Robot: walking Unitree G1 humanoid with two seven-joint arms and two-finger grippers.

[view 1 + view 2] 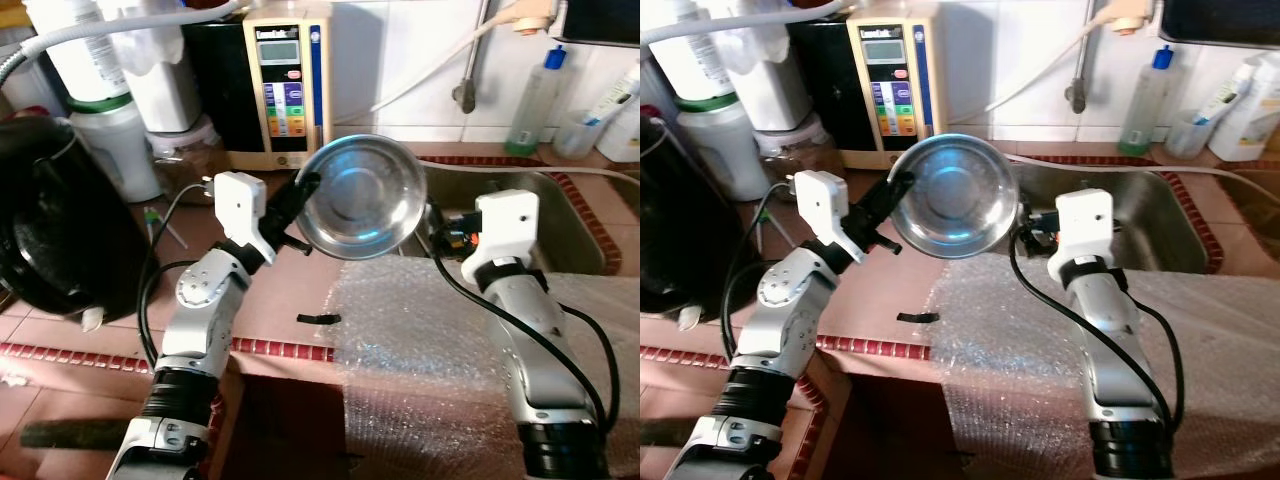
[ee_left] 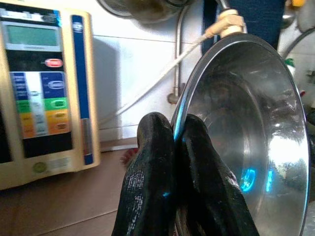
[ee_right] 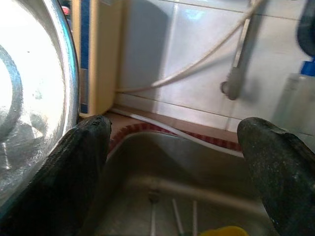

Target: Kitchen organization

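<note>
The bowl is too wide to span at its broad hollow (image 1: 362,195), so its free rim, opposite my left gripper, is the part my right gripper will grip next.
A shiny steel bowl (image 1: 360,195) hangs tilted on its side above the counter, its hollow facing me. My left gripper (image 1: 305,190) is shut on the bowl's left rim; in the left wrist view its fingers (image 2: 152,162) pinch the thin edge of the bowl (image 2: 246,128). My right gripper (image 1: 440,225) sits just right of the bowl, over the near corner of the sink (image 1: 560,215). In the right wrist view it (image 3: 177,130) stands open, nothing between the fingers, with the bowl's rim and inner side (image 3: 34,98) beside one finger.
Bubble wrap (image 1: 420,310) covers the counter under the right arm. A beige water machine (image 1: 285,85) stands against the tiled wall behind the bowl. A black appliance (image 1: 60,220) and white containers (image 1: 115,140) crowd the left. Bottles (image 1: 535,100) stand behind the sink.
</note>
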